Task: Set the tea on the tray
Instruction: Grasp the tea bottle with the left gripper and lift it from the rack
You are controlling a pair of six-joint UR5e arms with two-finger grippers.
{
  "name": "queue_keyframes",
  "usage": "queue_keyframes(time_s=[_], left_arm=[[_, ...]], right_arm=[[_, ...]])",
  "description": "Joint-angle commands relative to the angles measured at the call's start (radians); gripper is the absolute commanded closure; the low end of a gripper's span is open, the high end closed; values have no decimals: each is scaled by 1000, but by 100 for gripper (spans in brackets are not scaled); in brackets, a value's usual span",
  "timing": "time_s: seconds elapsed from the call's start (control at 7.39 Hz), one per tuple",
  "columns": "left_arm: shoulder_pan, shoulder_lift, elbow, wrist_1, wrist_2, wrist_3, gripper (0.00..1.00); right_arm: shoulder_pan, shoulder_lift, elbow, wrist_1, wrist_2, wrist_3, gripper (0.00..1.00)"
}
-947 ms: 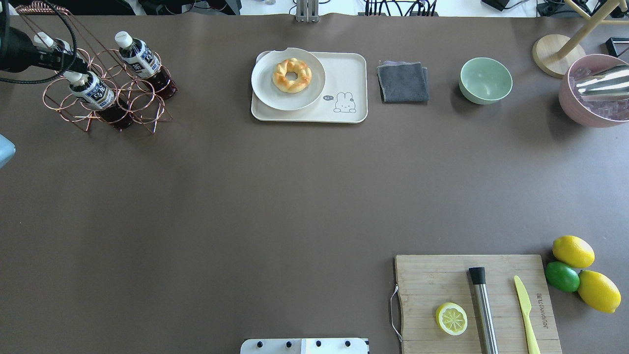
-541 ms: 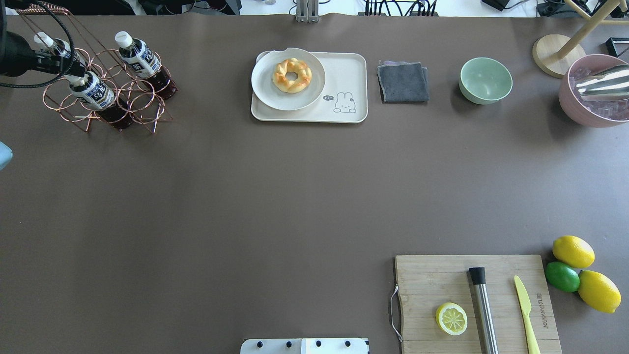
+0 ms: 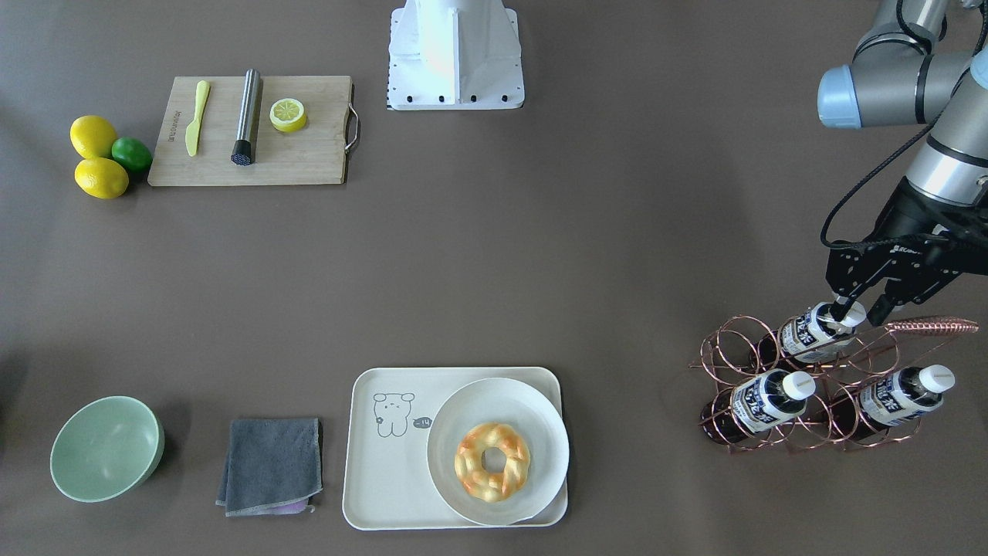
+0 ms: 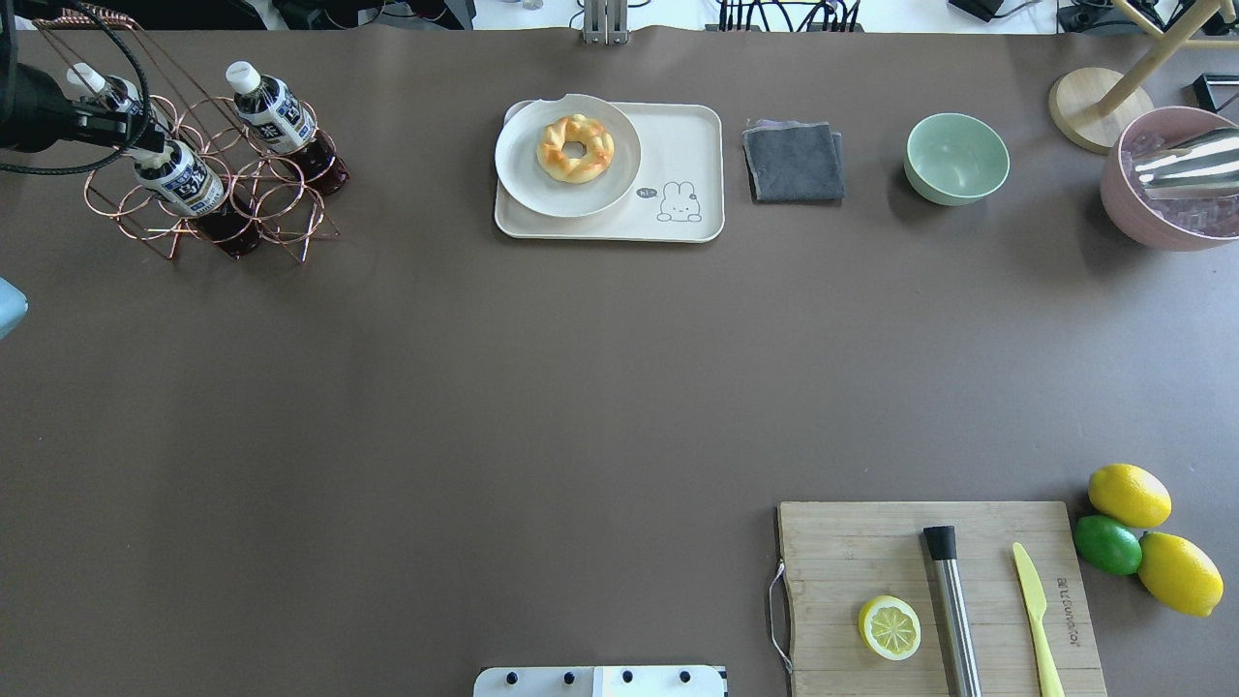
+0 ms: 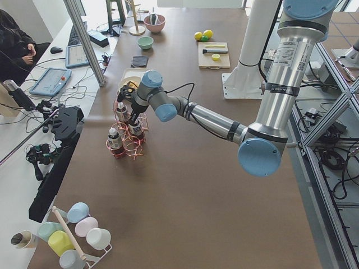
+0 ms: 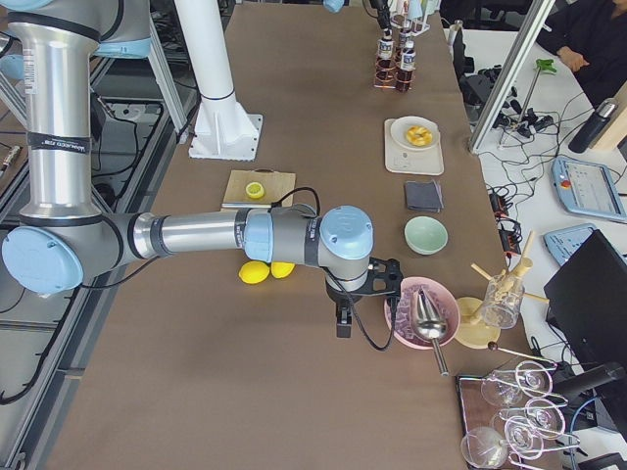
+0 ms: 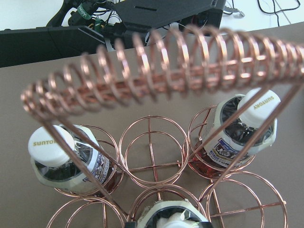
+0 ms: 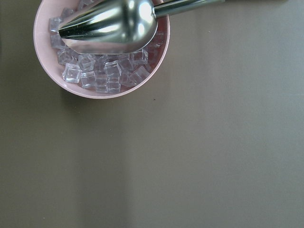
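Observation:
The tea has copper wire rings around its body, so my left gripper should grab it next by its white cap (image 3: 853, 314) (image 7: 178, 224), which sticks out free.
The tea (image 3: 810, 332) is the upper bottle lying tilted in a copper wire rack (image 3: 803, 432), with two more such bottles (image 3: 764, 398) below it. My left gripper (image 3: 855, 309) is open, its fingers on either side of the tea's white cap. In the overhead view the gripper (image 4: 128, 131) hides that cap above the tea's label (image 4: 179, 179). The cap shows at the bottom of the left wrist view (image 7: 168, 219). The cream tray (image 3: 386, 463) with the line-drawn cartoon lies at mid table. My right gripper (image 6: 341, 328) hangs open beside a pink bowl.
A white plate (image 3: 532, 401) with a doughnut covers half the tray. A grey cloth (image 3: 270, 463) and a green bowl (image 3: 104, 448) lie beside it. A cutting board (image 3: 309, 154) holds a knife, a steel tool and a lemon half. The pink bowl (image 4: 1123, 203) holds ice and a scoop.
My left arm has drawn back a little towards the view's left edge, over the rack. The bottles, the rack and the tray have not moved.

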State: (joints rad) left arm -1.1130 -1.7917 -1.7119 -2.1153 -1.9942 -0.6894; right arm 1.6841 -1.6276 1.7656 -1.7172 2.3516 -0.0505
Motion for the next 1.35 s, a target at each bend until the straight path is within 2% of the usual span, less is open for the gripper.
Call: queue_keyframes(time_s=[0.0, 0.14, 0.27, 0.41, 0.68, 1.22], left_arm=[[1, -6, -2, 0, 0, -2, 48], [2, -6, -2, 0, 0, -2, 68], [4, -9, -2, 0, 2, -2, 96], [4, -23, 3, 5, 3, -2, 100], [-7, -49, 3, 30, -9, 11, 100], [-134, -155, -159, 409, -106, 152, 100]], right_arm=[[-1, 2, -1, -1, -2, 0, 0], [-1, 2, -1, -1, -2, 0, 0], [-1, 2, -1, -1, -2, 0, 0], [-1, 3, -1, -1, -2, 1, 0], [-1, 8, -1, 1, -2, 1, 0], [-1, 14, -12, -1, -3, 1, 0]])
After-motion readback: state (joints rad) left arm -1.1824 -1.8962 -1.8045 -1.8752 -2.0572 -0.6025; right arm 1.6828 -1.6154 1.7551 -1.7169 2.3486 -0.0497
